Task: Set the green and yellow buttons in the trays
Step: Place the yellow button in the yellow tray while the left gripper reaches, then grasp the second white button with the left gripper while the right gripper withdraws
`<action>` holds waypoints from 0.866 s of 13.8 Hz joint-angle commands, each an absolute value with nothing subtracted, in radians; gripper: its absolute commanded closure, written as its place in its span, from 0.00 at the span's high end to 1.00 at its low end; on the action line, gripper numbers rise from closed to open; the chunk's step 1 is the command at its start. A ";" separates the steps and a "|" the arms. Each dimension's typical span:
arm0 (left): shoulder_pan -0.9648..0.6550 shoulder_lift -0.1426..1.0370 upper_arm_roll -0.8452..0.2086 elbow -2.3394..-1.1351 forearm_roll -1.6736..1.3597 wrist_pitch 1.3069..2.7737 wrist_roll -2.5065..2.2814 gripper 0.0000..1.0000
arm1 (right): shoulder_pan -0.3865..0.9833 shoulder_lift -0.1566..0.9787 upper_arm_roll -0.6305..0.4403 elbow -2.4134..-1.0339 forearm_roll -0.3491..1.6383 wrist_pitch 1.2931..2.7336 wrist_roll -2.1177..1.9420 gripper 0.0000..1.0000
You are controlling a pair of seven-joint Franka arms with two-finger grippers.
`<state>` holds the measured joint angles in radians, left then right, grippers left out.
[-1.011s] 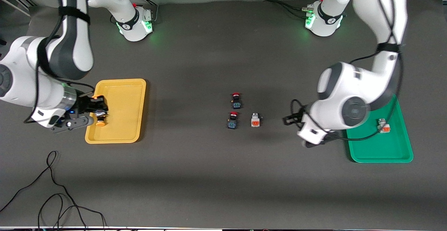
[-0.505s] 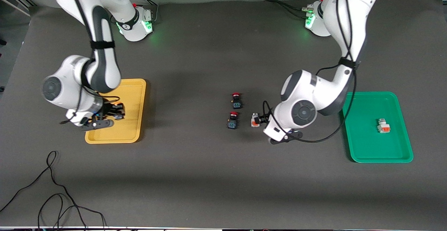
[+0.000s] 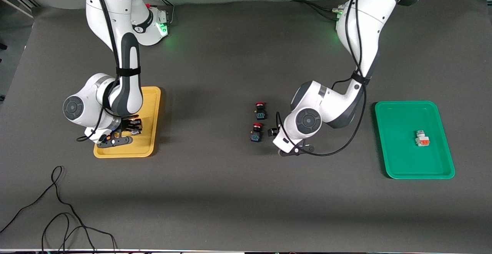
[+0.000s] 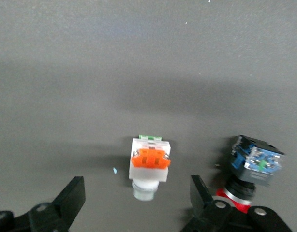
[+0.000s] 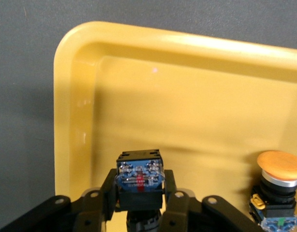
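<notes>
My left gripper's fingers are above the white button, so it is too early to close. The gripper lowers next, then closes on the button.
My right gripper is shut on a dark-bodied button with a blue terminal face; its cap is hidden. It hangs low over the yellow tray, seen in the front view under that gripper. A second button with a yellow-orange cap lies in this tray. My left gripper is open, its fingers on either side of a white button with an orange face on the table, not touching it. In the front view the left gripper hides this button. Another white button lies in the green tray.
Two dark switches with red caps stand beside the left gripper, toward the right arm's end; one shows in the left wrist view, close to a finger. Loose black cables lie near the front camera at the right arm's end.
My left gripper has moved from the green tray across to the white button beside the red-capped switches. My right gripper has moved farther over the yellow tray with its button.
</notes>
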<state>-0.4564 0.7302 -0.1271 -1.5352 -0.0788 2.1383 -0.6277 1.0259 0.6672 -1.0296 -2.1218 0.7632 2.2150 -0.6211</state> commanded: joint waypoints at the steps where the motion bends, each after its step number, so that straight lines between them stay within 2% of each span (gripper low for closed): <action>1: -0.491 0.744 -0.110 -1.536 -0.022 2.155 -0.624 0.96 | 1.019 0.664 -1.028 -2.100 0.787 2.198 -0.640 0.87; 2: -0.498 0.747 -0.110 -1.536 -0.021 2.157 -0.626 0.96 | 1.019 0.661 -1.029 -2.094 0.787 2.186 -0.638 1.00; 4: -0.509 0.749 -0.110 -1.546 -0.021 2.166 -0.626 0.96 | 1.020 0.649 -1.031 -2.076 0.787 2.157 -0.624 1.00; 5: -0.512 0.749 -0.110 -1.557 -0.021 2.187 -0.626 0.93 | 1.026 0.638 -1.035 -2.062 0.776 2.126 -0.608 1.00; 6: -0.512 0.753 -0.110 -1.565 -0.021 2.209 -0.626 0.80 | 1.038 0.626 -1.054 -2.046 0.770 2.084 -0.600 1.00; 7: -0.512 0.755 -0.110 -1.569 -0.021 2.220 -0.626 0.53 | 1.054 0.612 -1.090 -2.027 0.750 2.048 -0.598 1.00; 8: -0.512 0.756 -0.110 -1.569 -0.023 2.223 -0.626 0.14 | 1.093 0.608 -1.132 -1.982 0.708 2.008 -0.591 1.00; 9: -0.512 0.756 -0.110 -1.569 -0.023 2.224 -0.638 0.00 | 1.120 0.604 -1.179 -1.938 0.678 1.953 -0.566 1.00; 12: -0.509 0.750 -0.110 -1.568 -0.035 2.223 -0.646 0.00 | 1.144 0.603 -1.268 -1.778 0.654 1.755 -0.554 1.00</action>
<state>-0.4970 0.7647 -0.1238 -1.5576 -0.0323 2.2128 -0.6288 1.1401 0.6192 -1.2333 -1.8695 0.6884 1.8558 -0.5862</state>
